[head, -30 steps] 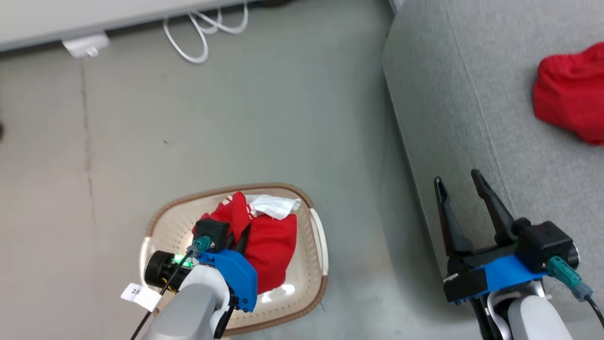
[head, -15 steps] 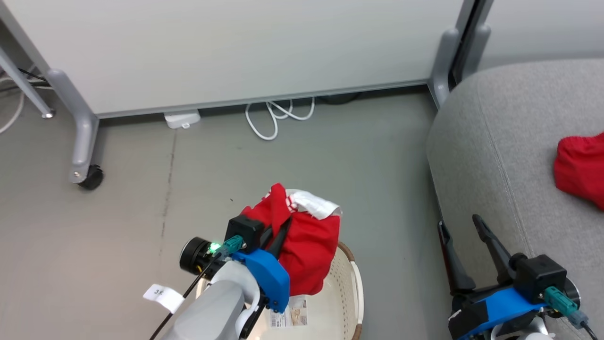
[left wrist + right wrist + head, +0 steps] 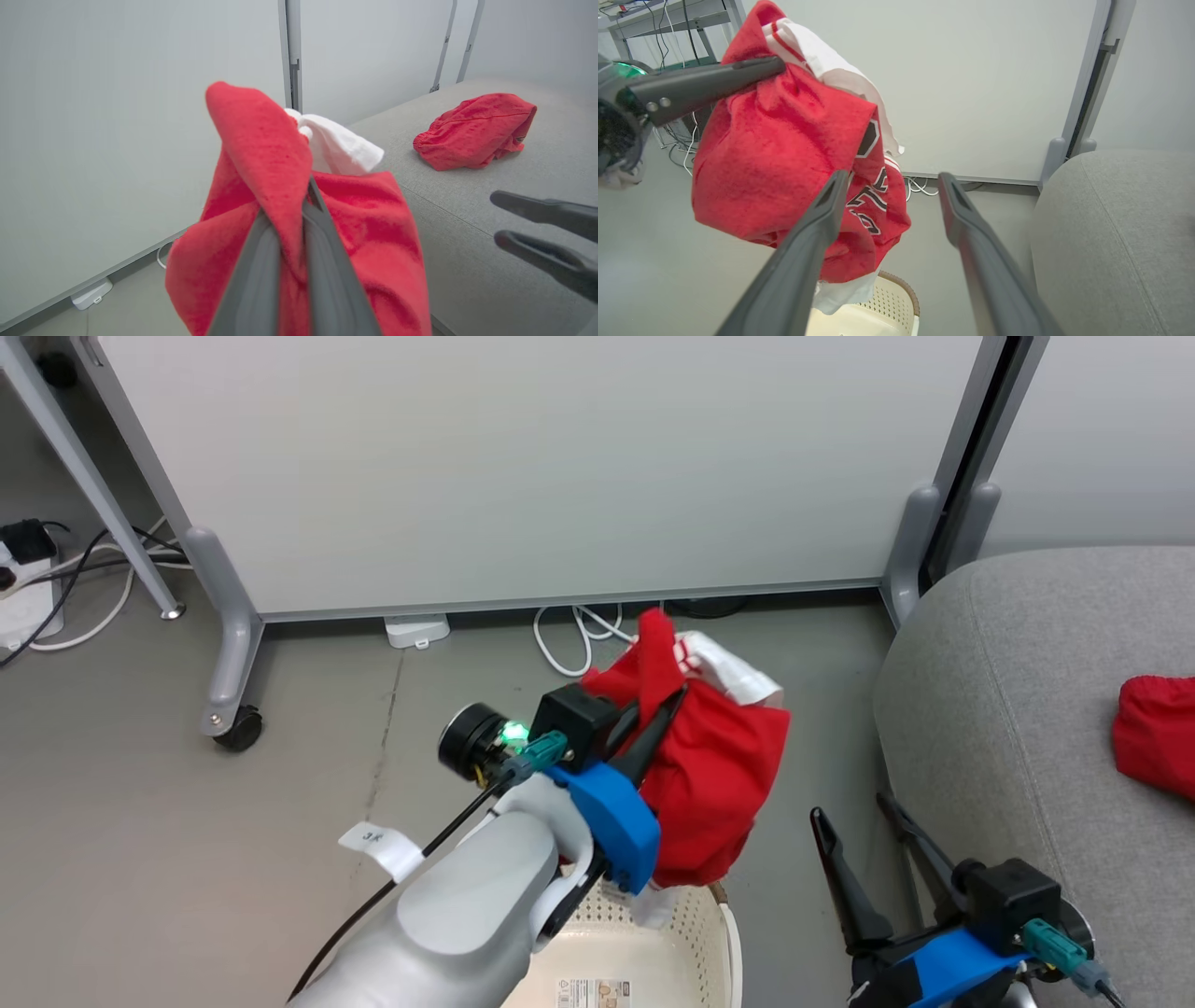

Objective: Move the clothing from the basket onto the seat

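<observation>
My left gripper already holds the bunched top of the red garment. My right gripper grabs the garment by its free-hanging lettered side [image 3: 871,187] next.
My left gripper [image 3: 667,695] is shut on a red garment with white trim [image 3: 719,765] and holds it in the air above the cream basket [image 3: 724,933]. In the left wrist view the cloth [image 3: 373,224] is bunched between my fingers [image 3: 261,261]. Black-and-white lettering shows on it [image 3: 775,163] in the right wrist view. My right gripper [image 3: 851,810] stands open and empty beside the grey seat [image 3: 1008,709], to the right of the hanging garment. Another red garment [image 3: 1158,737] lies on the seat [image 3: 467,200].
A white partition panel [image 3: 560,476] on grey wheeled legs [image 3: 229,700] stands behind the basket. White cables [image 3: 569,644] lie at its foot. A power strip with leads [image 3: 23,579] is at the far left. Grey floor lies between basket and seat.
My left gripper has lifted the red garment out of the basket and carried it up and toward the seat. The head camera has tilted up. My right gripper stays open.
</observation>
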